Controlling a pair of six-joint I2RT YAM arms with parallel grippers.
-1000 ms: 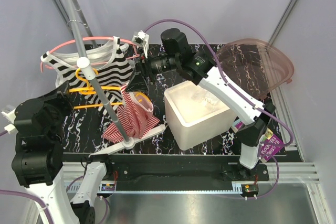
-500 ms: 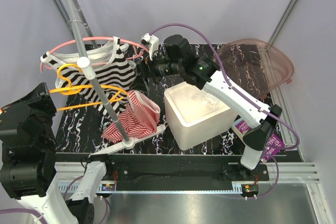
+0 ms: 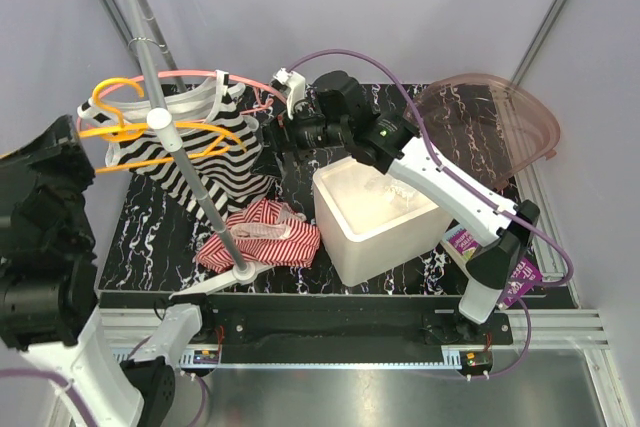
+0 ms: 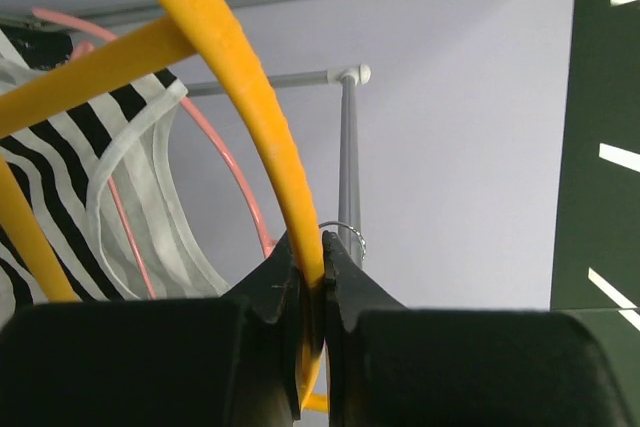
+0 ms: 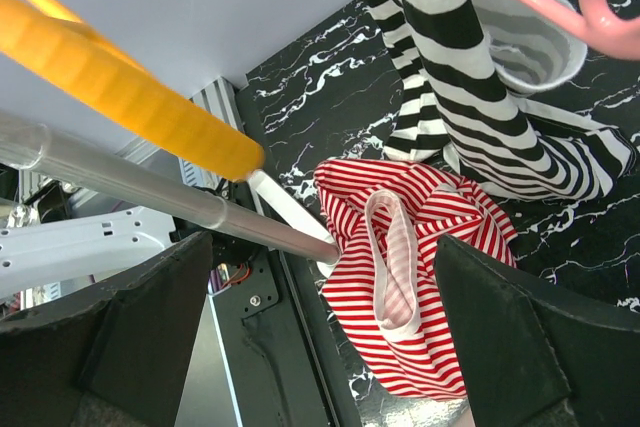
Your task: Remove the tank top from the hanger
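Note:
My left gripper should keep hold of the orange hanger for now and move about 7 cm outward and about 6 cm down first, until the hanger's hook is over the rack's top bar. The hook is still beside it, and if I opened now, the hanger would drop.
A red-and-white striped tank top lies crumpled on the black marbled table beside the foot of the rack pole; it also shows in the right wrist view. My left gripper is shut on a bare orange hanger, held high at the far left. My right gripper is open and empty, hovering above the red top, its fingers spread wide. A black-and-white striped tank top hangs on a pink hanger on the rack.
A white open box stands right of the red top. A pink translucent lid lies at the back right. A purple packet is at the front right. The rack's white base sits at the table's front edge.
My left gripper raised the orange hanger up and to the left. The red striped top slid off it and dropped in a heap onto the table. My right gripper shifted slightly.

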